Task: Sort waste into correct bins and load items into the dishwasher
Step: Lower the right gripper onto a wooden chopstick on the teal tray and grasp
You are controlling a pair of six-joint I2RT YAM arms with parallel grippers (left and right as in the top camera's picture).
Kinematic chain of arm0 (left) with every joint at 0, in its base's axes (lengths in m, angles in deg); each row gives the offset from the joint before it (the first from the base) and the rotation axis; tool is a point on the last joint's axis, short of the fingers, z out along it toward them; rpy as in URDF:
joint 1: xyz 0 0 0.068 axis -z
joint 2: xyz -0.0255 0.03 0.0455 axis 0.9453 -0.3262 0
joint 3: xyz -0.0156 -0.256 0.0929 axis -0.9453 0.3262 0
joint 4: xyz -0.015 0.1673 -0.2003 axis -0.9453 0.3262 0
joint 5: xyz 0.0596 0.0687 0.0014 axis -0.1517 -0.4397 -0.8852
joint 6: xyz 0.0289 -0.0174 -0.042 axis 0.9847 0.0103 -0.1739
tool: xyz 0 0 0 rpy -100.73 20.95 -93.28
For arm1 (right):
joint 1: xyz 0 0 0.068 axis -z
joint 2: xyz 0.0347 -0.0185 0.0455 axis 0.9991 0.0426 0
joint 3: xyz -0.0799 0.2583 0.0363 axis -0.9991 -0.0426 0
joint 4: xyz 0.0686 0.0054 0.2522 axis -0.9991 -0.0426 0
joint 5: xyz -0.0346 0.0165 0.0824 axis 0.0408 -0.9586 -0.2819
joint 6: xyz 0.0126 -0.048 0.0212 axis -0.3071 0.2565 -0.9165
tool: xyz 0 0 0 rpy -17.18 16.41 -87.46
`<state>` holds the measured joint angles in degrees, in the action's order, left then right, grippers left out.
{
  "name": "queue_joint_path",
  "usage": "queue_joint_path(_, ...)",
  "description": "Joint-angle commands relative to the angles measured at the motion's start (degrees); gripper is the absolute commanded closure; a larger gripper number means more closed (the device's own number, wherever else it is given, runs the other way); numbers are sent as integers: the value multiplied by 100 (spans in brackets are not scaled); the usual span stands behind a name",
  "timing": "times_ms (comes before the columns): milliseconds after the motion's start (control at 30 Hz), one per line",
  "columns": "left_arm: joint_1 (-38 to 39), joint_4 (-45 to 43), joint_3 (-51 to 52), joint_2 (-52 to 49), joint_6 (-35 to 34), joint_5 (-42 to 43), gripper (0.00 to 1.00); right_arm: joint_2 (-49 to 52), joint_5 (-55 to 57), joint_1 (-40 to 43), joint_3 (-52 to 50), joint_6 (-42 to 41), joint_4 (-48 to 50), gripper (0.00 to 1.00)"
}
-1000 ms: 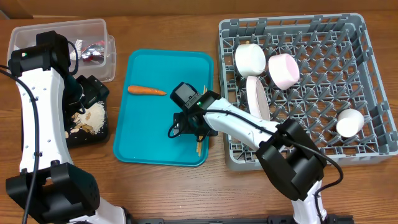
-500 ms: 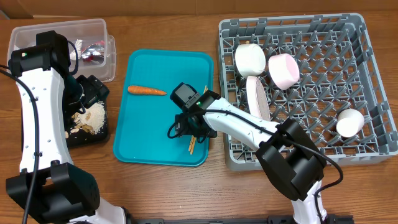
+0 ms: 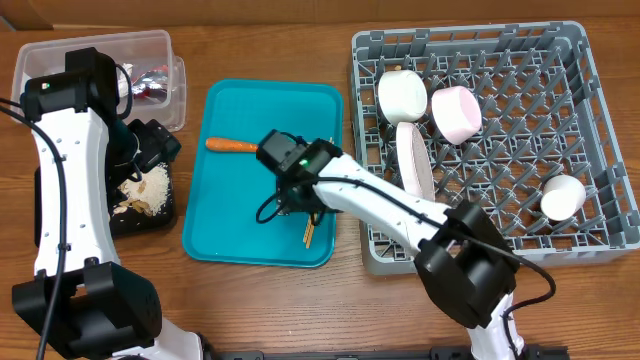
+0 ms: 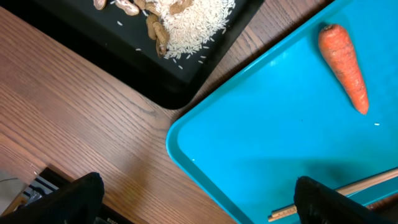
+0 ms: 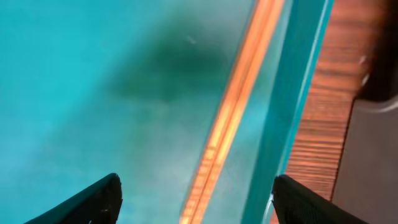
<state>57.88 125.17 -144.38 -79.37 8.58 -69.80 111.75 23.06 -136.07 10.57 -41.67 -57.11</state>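
Note:
My right gripper needs to go lower before it closes on the wooden chopsticks, because its fingers hang above the chopsticks, one over the teal tray's rim [image 3: 338, 218] [image 5: 283, 124].
The carrot [image 3: 234, 145] [image 4: 344, 59] lies at the back of the teal tray [image 3: 235, 225]. Near that tray's right rim lie the wooden chopsticks [image 3: 310, 232] [image 5: 233, 118]. My right gripper [image 3: 298, 203] [image 5: 199, 205] hovers open over them, and they run between its fingers without touching either. My left gripper [image 3: 148, 150] [image 4: 199, 208] is open and empty above the black tray [image 3: 170, 215], which holds white rice and peanuts in their shells. The clear tub [image 3: 70, 50] holds the red-and-silver wrapper [image 3: 150, 85]. The grey dish rack [image 3: 600, 130] holds two bowls [image 3: 403, 95] [image 3: 455, 112], a plate [image 3: 413, 160] and a cup [image 3: 562, 197].
Bare wooden table [image 3: 270, 300] runs along the front and between the black tray and the teal tray. The dish rack's left wall [image 3: 362, 150] stands close beside the teal tray's right rim [image 5: 298, 112].
My right gripper has moved left and slightly back over the teal tray, its jaws narrowing a little. The chopsticks now show more fully. The left arm has barely shifted.

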Motion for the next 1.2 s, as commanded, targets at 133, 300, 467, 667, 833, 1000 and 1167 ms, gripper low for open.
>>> queue_joint_path(133, 133, -26, -9, 46, -55, 28, 0, -50, 612, -127, 1121, -1401, -551, 16)
queue_joint_path(300, 186, -22, -9, 46, -55, 26, 0, 350, 632, -208, 1117, -2026, -479, 12)
queue_joint_path(467, 188, -26, -9, 46, -55, 28, 0, 645, 498, -205, 1117, -2105, -315, 11)
queue_joint_path(667, 188, -22, -9, 46, -55, 28, 0, 1040, 350, -199, 1117, -2083, -264, 10)
queue_joint_path(833, 188, -22, -9, 46, -55, 28, 0, 1220, 197, -205, 1115, -2081, -197, 10)
queue_joint_path(1000, 188, -22, -9, 46, -55, 28, 0, 1233, 177, -205, 990, -2063, -61, 10)
queue_joint_path(1167, 188, -20, -9, 46, -55, 28, 0, 1233, 138, -205, 721, -1932, 57, 10)
